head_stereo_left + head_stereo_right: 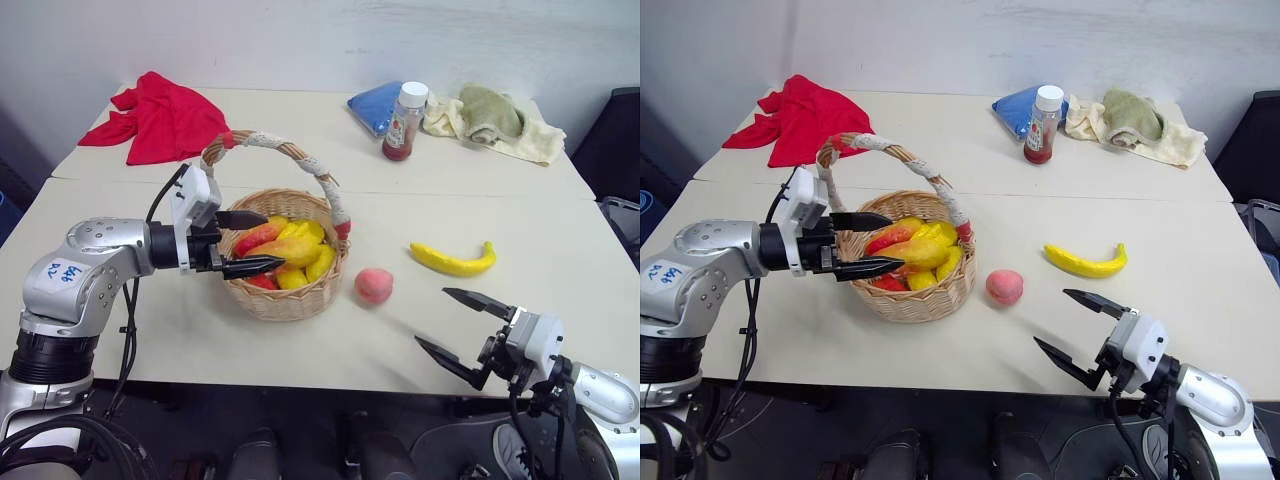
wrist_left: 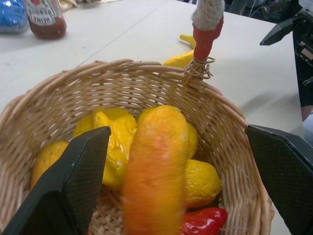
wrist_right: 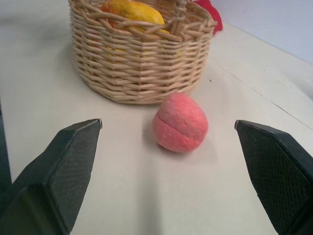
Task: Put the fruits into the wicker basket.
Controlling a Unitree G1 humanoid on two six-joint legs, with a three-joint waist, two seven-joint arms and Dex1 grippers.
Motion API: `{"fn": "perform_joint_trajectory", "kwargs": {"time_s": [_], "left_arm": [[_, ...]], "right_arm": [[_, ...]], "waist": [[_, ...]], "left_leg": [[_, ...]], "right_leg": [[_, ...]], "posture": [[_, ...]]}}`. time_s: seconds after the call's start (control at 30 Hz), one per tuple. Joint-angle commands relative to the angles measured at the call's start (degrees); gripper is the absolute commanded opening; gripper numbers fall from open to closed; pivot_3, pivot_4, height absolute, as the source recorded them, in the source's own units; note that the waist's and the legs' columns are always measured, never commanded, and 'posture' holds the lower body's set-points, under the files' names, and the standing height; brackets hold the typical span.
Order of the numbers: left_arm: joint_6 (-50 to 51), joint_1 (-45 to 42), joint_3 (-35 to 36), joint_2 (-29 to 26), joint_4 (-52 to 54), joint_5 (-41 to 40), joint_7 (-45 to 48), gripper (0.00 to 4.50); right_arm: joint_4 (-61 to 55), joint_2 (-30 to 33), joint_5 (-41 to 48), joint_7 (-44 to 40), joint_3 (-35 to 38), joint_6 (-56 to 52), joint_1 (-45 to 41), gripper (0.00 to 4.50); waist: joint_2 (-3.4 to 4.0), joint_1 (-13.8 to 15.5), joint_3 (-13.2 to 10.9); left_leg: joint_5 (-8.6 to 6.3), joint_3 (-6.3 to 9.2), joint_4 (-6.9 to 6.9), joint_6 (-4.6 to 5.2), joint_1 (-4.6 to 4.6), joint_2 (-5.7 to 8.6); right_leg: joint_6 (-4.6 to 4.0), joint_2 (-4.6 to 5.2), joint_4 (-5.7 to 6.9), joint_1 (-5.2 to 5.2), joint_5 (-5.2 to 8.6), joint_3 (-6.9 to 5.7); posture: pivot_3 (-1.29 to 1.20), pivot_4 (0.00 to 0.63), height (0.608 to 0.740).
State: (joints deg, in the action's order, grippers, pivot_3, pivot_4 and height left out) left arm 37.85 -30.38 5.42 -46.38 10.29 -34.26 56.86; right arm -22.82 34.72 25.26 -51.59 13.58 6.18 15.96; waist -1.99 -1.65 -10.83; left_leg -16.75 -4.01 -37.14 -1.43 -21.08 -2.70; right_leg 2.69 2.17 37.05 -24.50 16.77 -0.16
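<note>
The yellow banana needs to go into the wicker basket [image 1: 287, 300], so my right gripper should grab the fruit by its stem end [image 1: 481, 258] next.
The wicker basket [image 1: 287, 300] stands left of the table's middle and holds several yellow, orange and red fruits. My left gripper [image 1: 272, 240] hovers open over the basket's left rim, pointing across it. An orange-yellow mango [image 2: 155, 166] lies between and below its fingers, touching neither, on top of the other fruits. A pink peach [image 1: 373, 285] sits on the table just right of the basket. A yellow banana [image 1: 453, 261] lies farther right. My right gripper [image 1: 432, 316] is open near the front right edge, aimed at the peach [image 3: 180, 122], with nothing in it.
At the back lie a red cloth [image 1: 160, 115], a blue cloth [image 1: 378, 105], a red-filled bottle with a white cap [image 1: 404, 122] and a pale towel [image 1: 495, 120]. The table's front edge runs just under my right gripper.
</note>
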Motion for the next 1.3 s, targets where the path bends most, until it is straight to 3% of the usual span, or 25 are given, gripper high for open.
{"fn": "perform_joint_trajectory", "kwargs": {"time_s": [0.03,0.17,0.3,0.4,0.57,0.73,0.87,1.0,1.13,1.23,1.3], "left_arm": [[-4.0,5.6,10.0,-3.8,2.4,-3.1,5.0,4.45],[-6.0,16.0,24.5,-6.1,2.7,-8.2,10.9,4.45],[-7.0,21.4,31.1,-4.6,-3.9,-8.7,10.0,4.45],[-5.7,27.2,30.5,-5.5,-2.5,-9.5,14.0,4.45],[-7.0,34.3,28.6,-4.9,5.0,-10.9,18.6,4.45],[-6.4,34.2,28.4,-3.7,7.0,-12.7,16.6,4.45],[-6.2,34.8,28.6,-3.5,7.3,-13.6,15.5,4.5],[-7.7,36.8,27.8,-2.5,6.7,-13.1,16.2,4.5],[-9.6,36.3,27.6,-1.6,5.4,-12.3,15.6,4.5],[-10.4,35.5,27.2,-1.6,4.9,-12.4,15.3,4.5],[-11.1,35.3,26.8,-1.4,4.7,-12.2,15.3,4.5]], "right_arm": [[-4.7,0.3,4.2,4.6,2.6,-6.7,0.7,4.5],[-8.2,4.8,4.1,6.9,-2.1,-18.5,-5.9,4.5],[-2.3,2.4,0.3,10.7,-10.7,-26.1,-18.7,4.5],[2.9,1.4,-2.2,7.6,-16.7,-26.9,-25.8,4.5],[11.9,-0.7,-4.9,5.9,-20.2,-27.1,-33.4,4.5],[18.9,-1.4,-8.2,2.6,-23.8,-26.4,-36.5,4.5],[21.8,-2.8,-10.4,1.5,-25.1,-23.0,-37.2,3.53],[19.9,-2.9,-9.1,-0.5,-23.9,-22.6,-36.6,2.54],[12.6,-0.4,-3.6,-5.7,-20.1,-22.4,-33.8,2.52],[2.4,3.8,6.5,-10.4,-17.1,-30.5,-32.0,2.52],[-1.6,3.7,11.5,-8.4,-16.5,-36.5,-35.0,2.52]], "waist": [[0.01,-0.4,0.0],[0.03,-0.7,0.0],[-0.12,-0.5,-0.1],[-0.06,0.0,-0.1],[-0.19,0.5,-0.1],[-0.17,0.0,-0.1],[-0.11,-0.1,-0.1],[-0.08,-0.4,-0.1],[-0.07,-0.1,-0.1],[-0.02,0.2,-0.2],[-0.04,0.1,-0.2]], "left_leg": [[0.0,-0.02,0.01,0.0,0.0,-0.02],[-0.01,-0.18,0.01,-0.01,0.07,-0.05],[0.12,-0.09,-0.06,0.16,0.11,-0.04],[0.19,-0.1,0.0,0.24,0.1,0.0],[0.01,0.02,0.01,0.26,-0.21,0.05],[-0.15,0.0,0.13,0.27,-0.23,-0.02],[-0.15,0.06,0.12,0.26,-0.22,-0.07],[-0.14,0.0,0.09,0.25,-0.12,-0.07],[-0.13,0.04,0.09,0.24,-0.14,-0.07],[-0.13,0.1,0.09,0.24,-0.17,-0.06],[-0.13,0.1,0.08,0.24,-0.17,-0.06]], "right_leg": [[0.0,-0.01,-0.02,-0.01,0.0,0.02],[-0.13,0.1,0.01,-0.03,0.07,0.11],[-0.41,0.11,-0.13,0.02,-0.04,-0.02],[-0.95,0.12,-0.27,0.01,0.14,0.0],[-0.39,0.33,-0.33,-0.09,-0.18,-0.16],[-0.32,0.34,-0.55,-0.09,-0.22,-0.25],[-0.33,0.26,-0.5,-0.1,-0.21,-0.32],[-0.32,0.25,-0.4,-0.07,-0.21,-0.27],[-0.32,0.24,-0.37,-0.08,-0.21,-0.31],[-0.32,0.25,-0.43,-0.06,-0.21,-0.36],[-0.3,0.27,-0.48,-0.01,-0.22,-0.35]], "posture": [[0.0,0.15,0.74],[0.0,0.15,0.74],[0.0,0.15,0.74],[0.0,0.15,0.74],[0.0,0.15,0.74],[0.0,0.15,0.74],[0.0,0.15,0.74],[0.0,0.15,0.74],[0.0,0.15,0.74],[0.0,0.15,0.74],[0.0,0.15,0.74]]}}
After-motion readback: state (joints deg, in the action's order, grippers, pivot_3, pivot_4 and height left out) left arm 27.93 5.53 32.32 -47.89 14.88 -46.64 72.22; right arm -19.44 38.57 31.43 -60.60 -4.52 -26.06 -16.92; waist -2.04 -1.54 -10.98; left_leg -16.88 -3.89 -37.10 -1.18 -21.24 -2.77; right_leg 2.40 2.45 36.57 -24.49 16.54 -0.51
